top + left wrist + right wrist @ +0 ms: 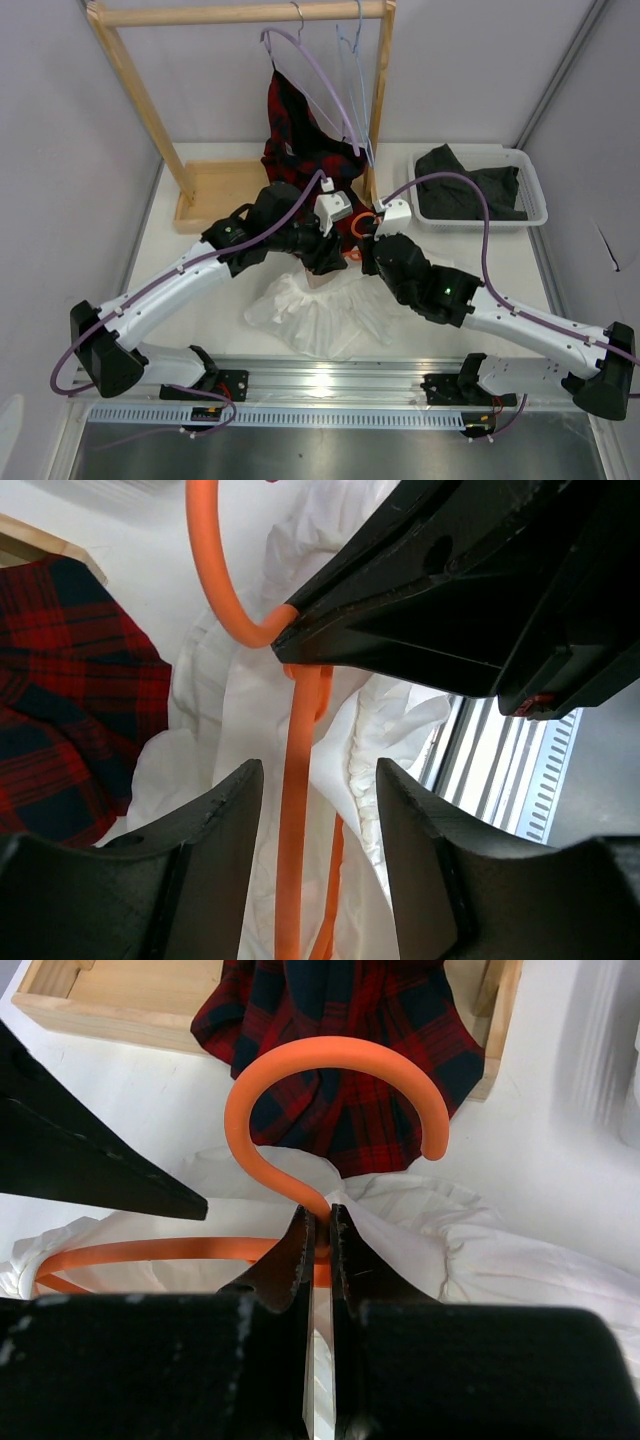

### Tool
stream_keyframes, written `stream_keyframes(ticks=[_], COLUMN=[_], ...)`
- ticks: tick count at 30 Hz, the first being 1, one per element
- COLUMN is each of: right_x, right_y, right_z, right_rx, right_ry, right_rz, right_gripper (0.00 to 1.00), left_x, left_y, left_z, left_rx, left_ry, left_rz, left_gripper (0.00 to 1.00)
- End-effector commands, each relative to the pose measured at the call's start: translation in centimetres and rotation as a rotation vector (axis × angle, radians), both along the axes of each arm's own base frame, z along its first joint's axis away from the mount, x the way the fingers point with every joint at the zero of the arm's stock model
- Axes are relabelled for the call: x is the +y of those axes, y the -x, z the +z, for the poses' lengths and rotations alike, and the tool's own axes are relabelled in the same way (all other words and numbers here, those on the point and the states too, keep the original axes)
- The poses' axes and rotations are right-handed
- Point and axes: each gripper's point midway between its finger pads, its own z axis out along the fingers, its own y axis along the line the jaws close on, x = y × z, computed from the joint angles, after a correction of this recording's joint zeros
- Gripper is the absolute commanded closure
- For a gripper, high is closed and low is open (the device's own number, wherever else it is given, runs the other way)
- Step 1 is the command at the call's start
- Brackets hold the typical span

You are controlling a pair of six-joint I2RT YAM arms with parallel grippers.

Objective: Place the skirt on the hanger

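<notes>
The hanger arm is between my left gripper's fingers but below them, so I should lower my left gripper before I close it on the orange hanger arm (351, 255) (293, 805).
The white skirt (320, 312) lies crumpled on the table in front of both arms. The orange hanger (150, 1251) is held up above the table, hook (330, 1070) pointing toward the rack. My right gripper (320, 1225) is shut on the hanger's neck just below the hook, with skirt fabric (480, 1250) bunched against its right finger. My left gripper (318, 850) is open, and one orange hanger arm (298, 810) runs between its fingers over the skirt (250, 710). In the top view the two grippers (325, 260) (366, 250) meet above the skirt's far edge.
A red-and-black plaid garment (300, 140) hangs from a lilac hanger (320, 80) on the wooden rack (240, 14), beside a pale blue wire hanger (355, 60). A white basket (535, 200) at the right holds a dark cloth (470, 185). The rack's wooden base (100, 1000) is close behind.
</notes>
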Motion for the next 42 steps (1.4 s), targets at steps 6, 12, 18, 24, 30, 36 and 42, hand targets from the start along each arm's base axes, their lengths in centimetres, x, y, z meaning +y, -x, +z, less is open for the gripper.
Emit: stream_keyframes(ticks=[6, 12, 18, 24, 30, 36, 42], right_x=[-0.1, -0.4, -0.4, -0.4, -1.0, -2.5, -2.6], right_y=[-0.1, 0.0, 0.2, 0.3, 0.2, 0.5, 1.1], right_z=[4.7, 5.4, 6.1, 5.6, 5.5, 6.7, 5.6], right_rx=[-0.042, -0.035, -0.029, -0.018, -0.014, -0.033, 0.018], right_ry=[-0.146, -0.18, -0.207, -0.199, -0.165, -0.16, -0.115], right_rz=[0.013, 0.019, 0.036, 0.037, 0.024, -0.004, -0.001], right_gripper=[1.0, 1.0, 1.0, 1.0, 0.49, 0.4, 0.54], left_x=[-1.9, -2.1, -2.3, -2.2, -1.4, -1.0, -0.9], left_y=[-0.2, -0.5, -0.6, 0.2, -0.1, -1.0, -1.6], left_z=[0.3, -0.8, -0.7, 0.7, 1.1, 1.0, 0.8], left_rx=[-0.036, -0.025, -0.036, -0.049, -0.071, -0.083, -0.082], left_ry=[0.056, 0.056, 0.09, 0.139, 0.126, 0.099, 0.081], left_rz=[-0.075, -0.065, -0.055, -0.07, -0.029, 0.023, 0.052], left_gripper=[0.45, 0.47, 0.68, 1.0, 1.0, 1.0, 1.0])
